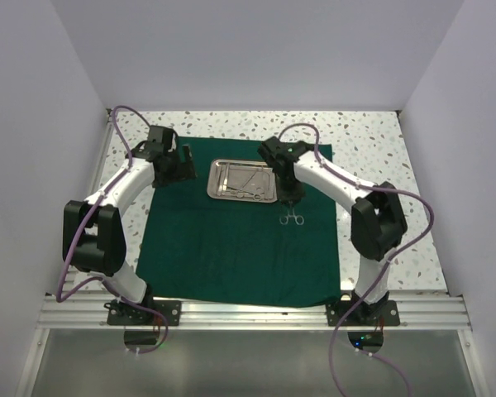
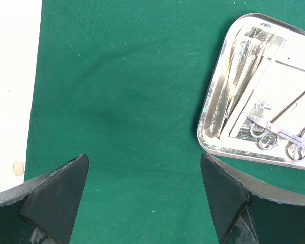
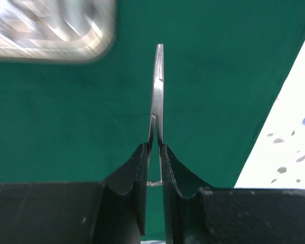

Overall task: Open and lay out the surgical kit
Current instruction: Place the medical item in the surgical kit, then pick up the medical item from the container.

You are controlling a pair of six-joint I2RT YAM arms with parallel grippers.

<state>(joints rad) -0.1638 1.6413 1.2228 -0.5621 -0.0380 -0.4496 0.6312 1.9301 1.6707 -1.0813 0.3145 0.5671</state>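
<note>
The forceps are hanging beside the tray's corner, above the empty cloth. My right gripper should move the forceps about 7 cm back toward my base and lower them about 6 cm before it releases them, or they would drop too close to the tray.
The dark green cloth (image 1: 231, 248) lies spread flat on the table. The steel tray (image 1: 216, 179) sits on its far middle part, with slim instruments (image 1: 246, 184) inside. In the left wrist view the tray (image 2: 206, 127) holds tweezers (image 2: 231, 86) and ring-handled scissors (image 2: 274, 132). My left gripper (image 1: 180, 165) is open and empty over bare cloth (image 2: 127, 76), left of the tray. My right gripper (image 1: 291, 200) is shut on ring-handled forceps (image 1: 292, 217) just right of the tray's near corner. In the right wrist view the forceps (image 3: 157, 91) stick out from between my fingers (image 3: 137, 168) above the cloth.
The speckled white tabletop (image 1: 380, 149) surrounds the cloth, with white walls on three sides. The blurred tray corner (image 3: 51, 30) shows at the upper left of the right wrist view. The cloth's right edge meets the tabletop (image 3: 290, 142) nearby.
</note>
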